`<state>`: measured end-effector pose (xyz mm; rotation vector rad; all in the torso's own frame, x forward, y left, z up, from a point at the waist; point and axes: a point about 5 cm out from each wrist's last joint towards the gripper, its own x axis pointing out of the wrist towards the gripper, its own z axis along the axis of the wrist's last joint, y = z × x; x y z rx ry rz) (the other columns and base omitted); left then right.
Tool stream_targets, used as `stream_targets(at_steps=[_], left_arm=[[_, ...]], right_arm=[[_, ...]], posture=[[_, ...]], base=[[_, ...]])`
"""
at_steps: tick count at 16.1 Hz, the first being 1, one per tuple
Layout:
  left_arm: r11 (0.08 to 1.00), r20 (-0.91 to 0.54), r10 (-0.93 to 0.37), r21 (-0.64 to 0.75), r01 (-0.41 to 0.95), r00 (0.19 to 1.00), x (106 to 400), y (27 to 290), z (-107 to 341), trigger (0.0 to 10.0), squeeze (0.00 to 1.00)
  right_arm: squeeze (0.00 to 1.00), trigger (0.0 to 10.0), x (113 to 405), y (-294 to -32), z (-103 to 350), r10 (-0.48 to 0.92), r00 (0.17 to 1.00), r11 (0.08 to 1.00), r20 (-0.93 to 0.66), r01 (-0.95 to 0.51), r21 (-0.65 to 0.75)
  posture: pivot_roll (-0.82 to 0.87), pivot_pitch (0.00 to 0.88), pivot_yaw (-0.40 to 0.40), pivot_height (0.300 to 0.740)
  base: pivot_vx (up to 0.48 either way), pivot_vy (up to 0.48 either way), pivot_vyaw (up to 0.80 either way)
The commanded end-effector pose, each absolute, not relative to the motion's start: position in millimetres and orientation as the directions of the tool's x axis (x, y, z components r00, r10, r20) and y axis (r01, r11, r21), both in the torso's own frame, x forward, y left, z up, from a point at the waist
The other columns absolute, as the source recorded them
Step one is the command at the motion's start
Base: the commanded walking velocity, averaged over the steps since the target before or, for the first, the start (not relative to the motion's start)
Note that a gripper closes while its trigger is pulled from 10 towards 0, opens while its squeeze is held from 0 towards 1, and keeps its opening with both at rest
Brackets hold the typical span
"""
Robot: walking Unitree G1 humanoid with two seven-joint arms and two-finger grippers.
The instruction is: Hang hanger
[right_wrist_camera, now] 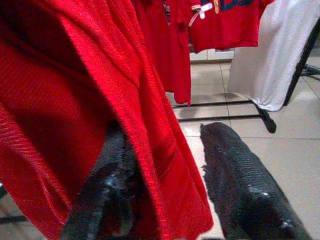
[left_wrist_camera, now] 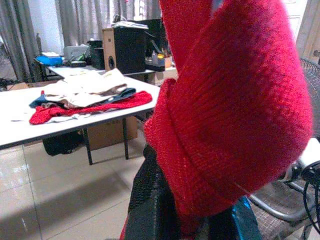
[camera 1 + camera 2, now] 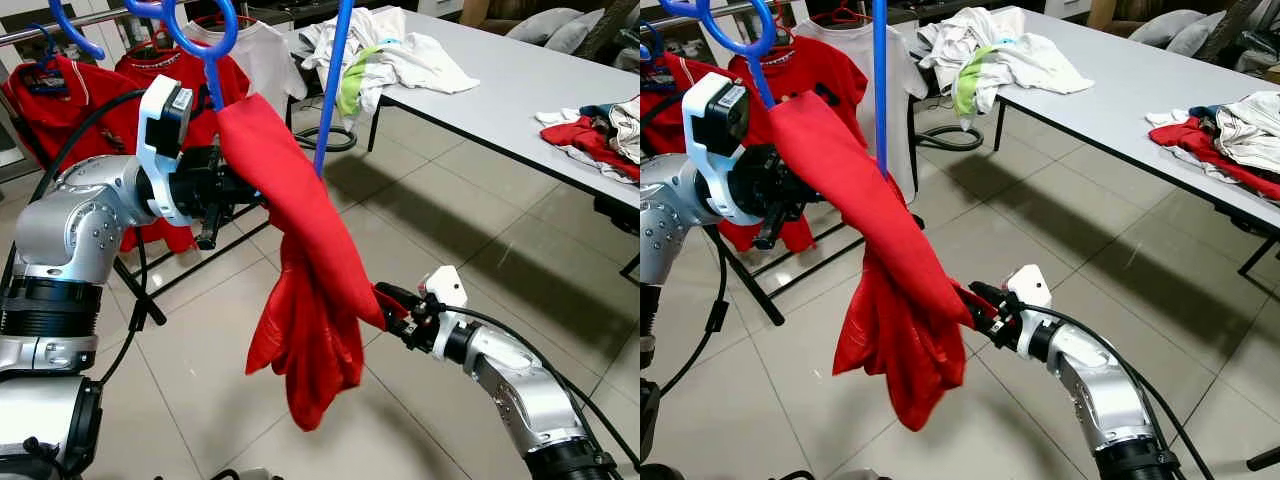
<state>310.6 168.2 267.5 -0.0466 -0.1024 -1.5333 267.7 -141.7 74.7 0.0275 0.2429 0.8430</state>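
The right gripper will next grab the red shirt by its ribbed edge (image 3: 372,300) (image 1: 139,145) to spread the shirt over the blue hanger.
A blue hanger (image 3: 208,48) carries a long red garment (image 3: 300,270) that droops toward the tiled floor. My left gripper (image 3: 222,188) is raised at the left and shut on the hanger under the cloth. In the left wrist view red cloth (image 2: 230,110) bunches over its black finger (image 2: 150,210). My right gripper (image 3: 388,303) reaches in low from the right at the garment's edge. It is open, and its fingers (image 1: 245,185) stand apart with a fold of the red cloth (image 1: 150,150) hanging between them.
A clothes rack (image 3: 60,25) at the back left holds red shirts (image 3: 60,95) and a white one (image 3: 262,55). A blue bar (image 3: 333,85) stands upright just behind the garment. A grey table (image 3: 520,90) with clothes piles (image 3: 385,50) runs along the right.
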Motion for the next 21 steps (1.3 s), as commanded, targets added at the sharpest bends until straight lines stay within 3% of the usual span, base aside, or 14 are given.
stream_targets(at_steps=[1,12,16,19,20,21], left_arm=[[0.039,0.12,-0.992,0.089,0.995,0.028,307,171,282,0.0,0.0],[0.102,0.109,-0.99,0.106,0.989,0.09,311,176,278,0.0,0.0],[0.172,0.099,-0.982,0.113,0.979,0.161,312,178,270,0.0,0.0],[0.265,-0.025,-0.962,0.167,0.95,0.273,315,178,243,0.0,0.0],[0.269,-0.04,-0.959,0.17,0.948,0.279,315,177,240,0.0,0.0],[0.25,-0.155,-0.947,0.192,0.949,0.281,309,173,217,0.0,0.0]], right_arm=[[0.0,0.0,271,-144,76,0.739,0.646,0.672,-0.194,-0.73,0.127],[0.0,0.0,276,-156,83,0.677,0.728,0.73,-0.109,-0.644,0.228],[0.0,0.0,282,-153,95,0.6,0.799,0.782,-0.031,-0.579,0.229],[0.0,0.0,297,-162,109,0.389,0.921,0.915,0.015,-0.388,0.111],[0.0,0.0,299,-164,110,0.359,0.933,0.929,0.021,-0.36,0.087],[0.0,0.0,307,-175,120,0.256,0.965,0.966,0.052,-0.257,0.014]], posture=[[0.01,0.0,0.061,0.74],[0.0,0.0,0.057,0.74],[-0.01,0.0,0.053,0.74],[-0.01,0.0,0.044,0.74],[-0.01,0.0,0.044,0.74],[-0.01,0.0,0.041,0.74]], base=[[0.0,0.0,0.0],[0.0,0.0,0.0],[0.0,0.0,0.0],[0.0,0.0,0.0],[0.0,0.0,0.0],[0.0,0.0,0.0]])
